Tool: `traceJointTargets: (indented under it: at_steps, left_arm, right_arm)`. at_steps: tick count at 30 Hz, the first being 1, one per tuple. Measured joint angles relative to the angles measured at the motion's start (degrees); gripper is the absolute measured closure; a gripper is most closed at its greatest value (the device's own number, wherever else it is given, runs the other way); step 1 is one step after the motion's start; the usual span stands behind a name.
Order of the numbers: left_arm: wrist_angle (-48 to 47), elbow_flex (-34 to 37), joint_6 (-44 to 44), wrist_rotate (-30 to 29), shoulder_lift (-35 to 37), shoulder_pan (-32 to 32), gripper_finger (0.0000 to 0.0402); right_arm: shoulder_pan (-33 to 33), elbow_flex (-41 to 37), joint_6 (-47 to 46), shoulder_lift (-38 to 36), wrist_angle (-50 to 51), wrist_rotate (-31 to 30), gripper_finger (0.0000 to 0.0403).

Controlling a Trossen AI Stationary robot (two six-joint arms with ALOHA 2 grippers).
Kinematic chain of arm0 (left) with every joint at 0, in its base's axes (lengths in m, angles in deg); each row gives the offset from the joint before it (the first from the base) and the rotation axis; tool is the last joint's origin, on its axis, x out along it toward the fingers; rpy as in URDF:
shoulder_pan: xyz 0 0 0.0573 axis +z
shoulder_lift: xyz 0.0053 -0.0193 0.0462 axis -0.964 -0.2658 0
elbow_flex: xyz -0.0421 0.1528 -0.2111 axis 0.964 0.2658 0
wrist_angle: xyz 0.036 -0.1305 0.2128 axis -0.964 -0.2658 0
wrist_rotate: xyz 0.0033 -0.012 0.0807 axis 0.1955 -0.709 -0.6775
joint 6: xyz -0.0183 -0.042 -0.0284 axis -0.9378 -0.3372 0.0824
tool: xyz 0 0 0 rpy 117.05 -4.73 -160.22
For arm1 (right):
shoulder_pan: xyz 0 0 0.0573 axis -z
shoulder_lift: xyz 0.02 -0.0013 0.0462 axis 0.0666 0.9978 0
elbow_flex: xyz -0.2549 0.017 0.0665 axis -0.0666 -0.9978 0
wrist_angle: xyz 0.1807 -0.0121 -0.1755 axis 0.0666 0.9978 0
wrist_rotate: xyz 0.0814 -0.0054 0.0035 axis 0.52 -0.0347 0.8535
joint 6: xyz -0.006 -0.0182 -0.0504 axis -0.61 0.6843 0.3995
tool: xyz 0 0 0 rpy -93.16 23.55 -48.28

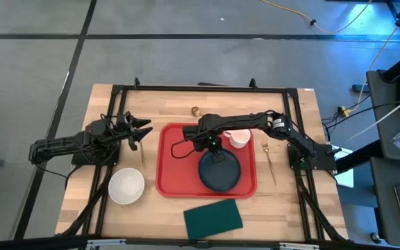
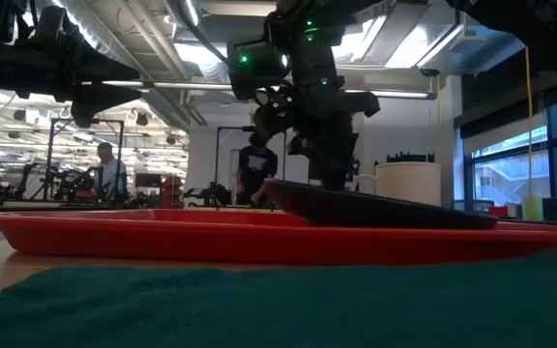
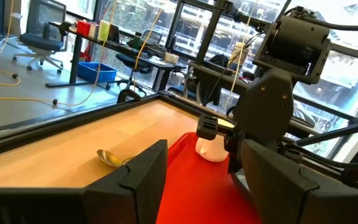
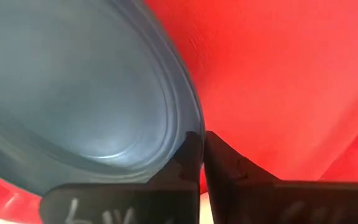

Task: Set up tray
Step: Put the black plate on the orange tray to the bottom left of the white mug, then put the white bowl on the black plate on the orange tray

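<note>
The dark blue plate's lower edge (image 1: 219, 190) rests inside the red tray's rim (image 1: 180, 171), so the plate would settle flat. It is now time for my right gripper to open.
The red tray (image 1: 176, 156) lies in the middle of the table, and its near rim (image 2: 162, 237) shows in the low view. On it are a dark blue plate (image 1: 221, 175) and a white cup (image 1: 239, 139). My right gripper (image 1: 214, 146) reaches over the tray from the right and is shut on the plate (image 4: 86, 93). My left gripper (image 1: 143, 132) hovers open left of the tray; in its wrist view the fingers (image 3: 194, 180) frame the tray's corner (image 3: 191, 186). My right gripper pinches the plate's far rim (image 4: 191, 121) between its two fingers (image 4: 229, 174), coming from above and pointing down. The plate sits tilted in the hold (image 2: 375, 205), its held edge raised and its lower side resting on the tray.
A white bowl (image 1: 126, 185) sits left of the tray near the front. A dark green cloth (image 1: 213, 217) lies at the near edge. A gold fork (image 1: 269, 163) lies right of the tray, a gold spoon (image 1: 195, 111) behind it, and another gold utensil (image 1: 142, 154) on its left.
</note>
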Motion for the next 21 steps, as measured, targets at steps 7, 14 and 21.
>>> traceJointTargets:
  at_steps: [7,14,21]
  left_arm:
    - [0.0,0.0,0.0,0.0,0.0,0.0,0.0203]
    - [-0.1,0.0,0.0,0.0,0.0,0.0,0.0203]
    - [1.6,0.0,0.0,-0.1,0.0,0.0,0.0203]
  right_arm:
    - [0.0,0.0,-0.2,0.0,-0.1,-3.1,0.0368]
    - [0.3,0.0,-0.1,0.0,-0.1,-3.1,0.0346]
    - [0.3,3.7,-4.8,0.0,2.1,-10.1,0.0307]
